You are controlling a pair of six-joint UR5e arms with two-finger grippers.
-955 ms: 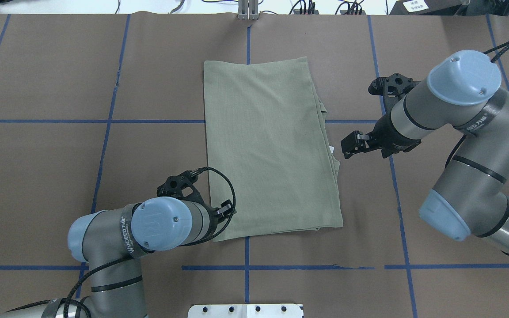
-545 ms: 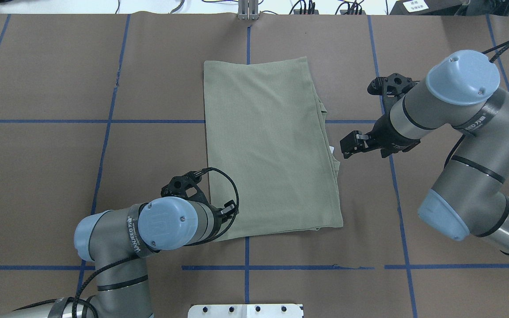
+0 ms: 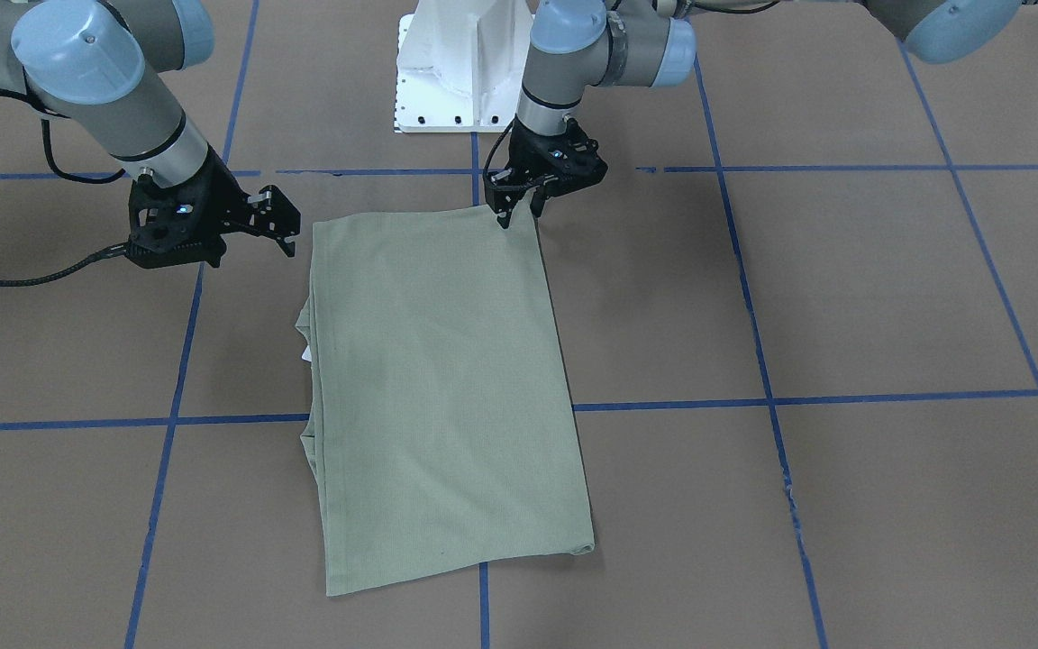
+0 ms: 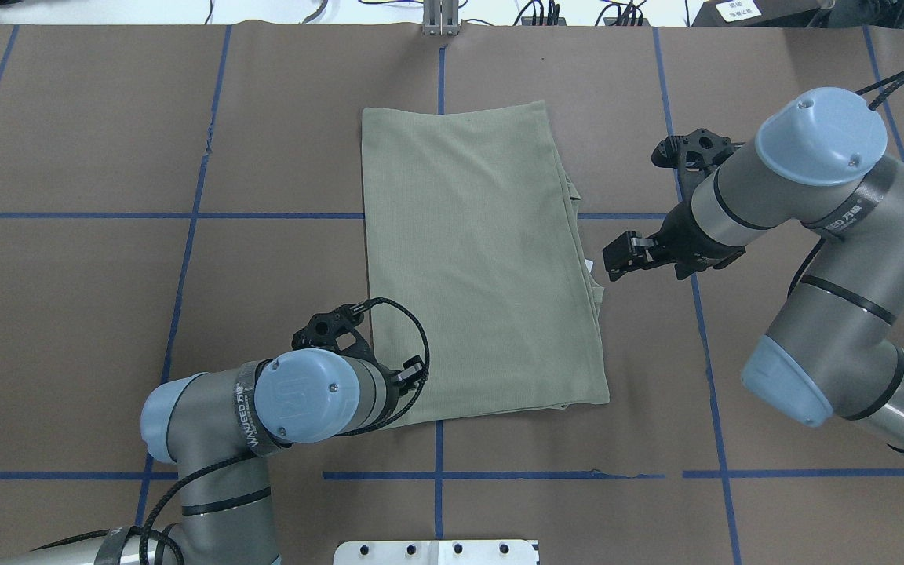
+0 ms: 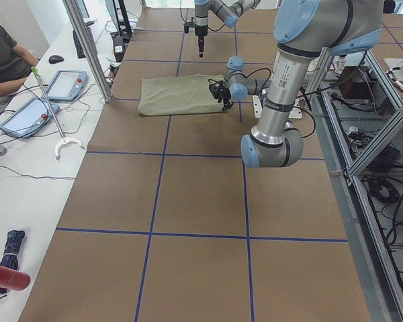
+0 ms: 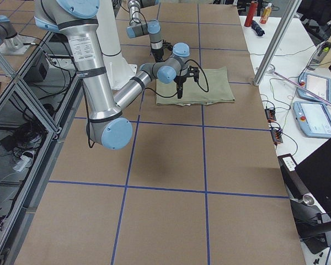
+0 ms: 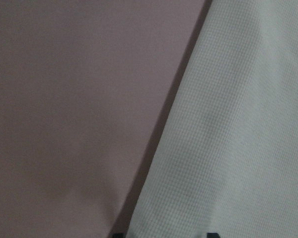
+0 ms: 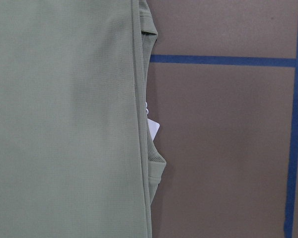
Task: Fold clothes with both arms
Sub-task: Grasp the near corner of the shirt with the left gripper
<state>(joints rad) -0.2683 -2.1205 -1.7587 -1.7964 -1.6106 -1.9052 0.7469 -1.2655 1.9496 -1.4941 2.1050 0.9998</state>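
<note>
The robot's left gripper will fold the long rectangle in half, so next it will grab the sage-green shirt by its short end's corner [image 3: 526,216] [image 7: 161,225].
The sage-green shirt [image 4: 475,259] lies flat in the middle of the table, folded into a long rectangle. It also shows in the front view [image 3: 438,388]. A white hang tag [image 8: 151,126] peeks out from its right edge. My left gripper [image 3: 521,214] points down at the shirt's near-left corner, fingers apart, with the cloth edge [image 7: 159,148] just below it. My right gripper [image 4: 611,263] is open and empty, a little off the shirt's right edge beside the tag. It holds nothing.
The brown table cover carries blue tape grid lines [image 4: 438,475]. The white pedestal base [image 3: 456,72] stands at the near edge behind the shirt. An operator [image 5: 3,60] and tablets [image 5: 64,84] are at a side bench beyond the far edge.
My left arm has shifted a little to the right and closer over the shirt's near-left corner. The right arm and the shirt have barely moved.
</note>
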